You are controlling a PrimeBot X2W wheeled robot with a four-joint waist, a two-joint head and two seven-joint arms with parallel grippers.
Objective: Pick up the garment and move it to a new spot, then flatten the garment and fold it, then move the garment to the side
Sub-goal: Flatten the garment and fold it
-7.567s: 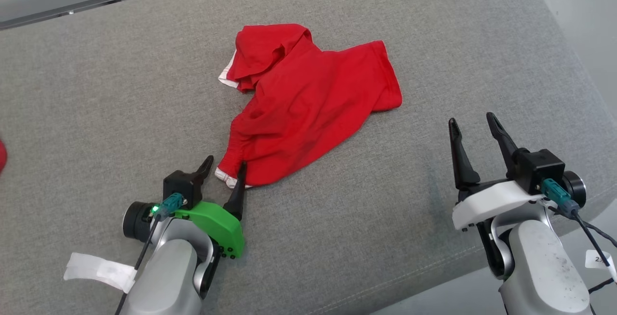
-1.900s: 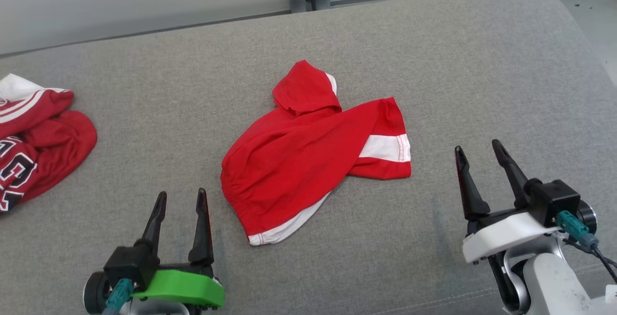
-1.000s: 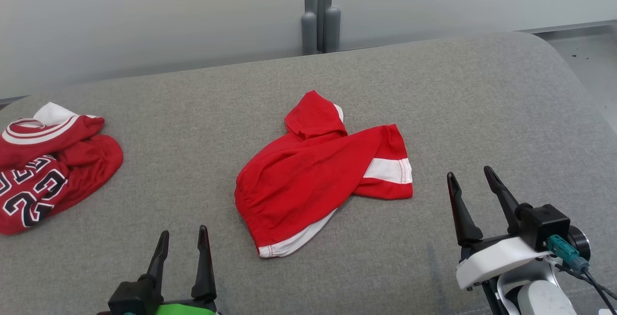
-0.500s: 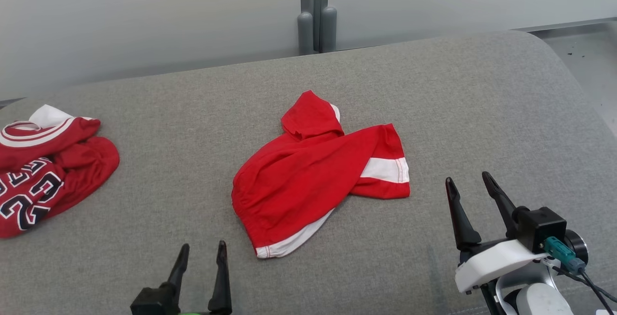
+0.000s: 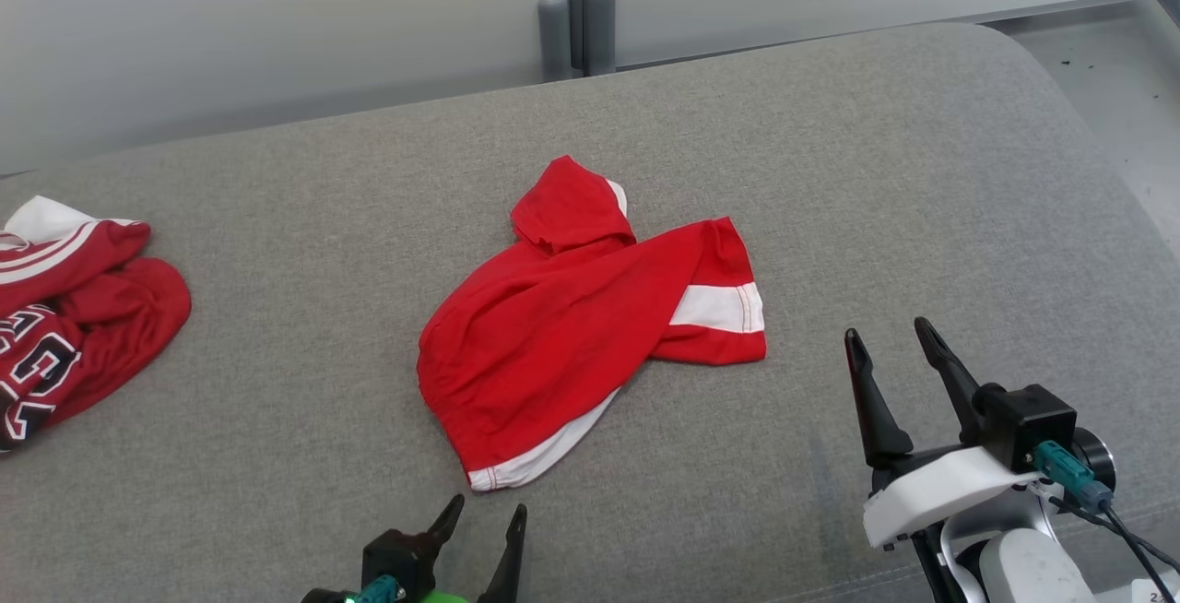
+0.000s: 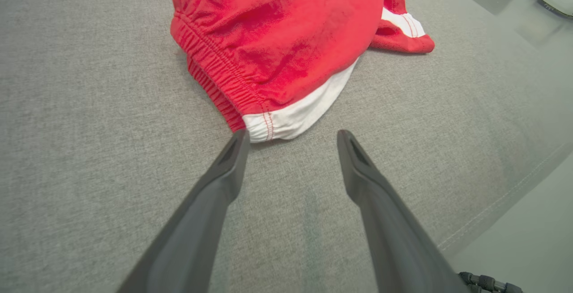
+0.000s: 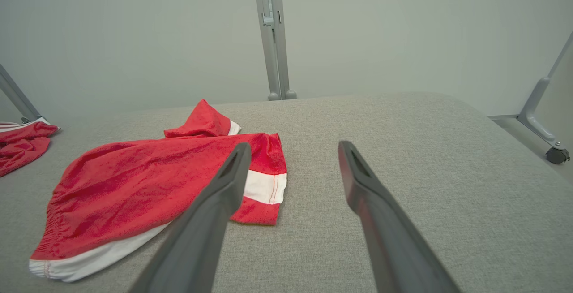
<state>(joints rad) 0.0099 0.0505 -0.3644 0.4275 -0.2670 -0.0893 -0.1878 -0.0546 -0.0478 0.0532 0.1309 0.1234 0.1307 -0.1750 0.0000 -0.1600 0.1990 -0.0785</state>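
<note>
The left gripper grabs the raised white waistband corner point(image 5: 487, 478) next, where the waistband's edge stands up, since the body of the shorts point(image 5: 542, 343) lies slack on the cushion.
The garment point(image 5: 572, 317) is a pair of red shorts with white side stripes, lying crumpled in the middle of the grey cushion. My left gripper point(image 5: 487, 518) stands open at the head view's bottom edge, its fingertips just short of the white-trimmed waistband corner point(image 6: 277, 122). In the left wrist view the left gripper point(image 6: 291, 138) has nothing between its fingers, and its left fingertip nearly touches that corner. My right gripper point(image 5: 885, 340) is open and empty, off to the garment's right. From the right wrist the garment point(image 7: 147, 181) lies ahead and left of the right gripper point(image 7: 293, 149).
A second red jersey point(image 5: 74, 308) with white trim and numbers lies bunched at the cushion's far left. The grey cushion point(image 5: 922, 170) rounds off at the back right corner. A pale wall with a grey post point(image 5: 572, 4) stands behind it.
My left gripper has moved up close to the garment's near corner. The camera has shifted a little, so the whole scene sits lower and further right. The garment lies differently.
</note>
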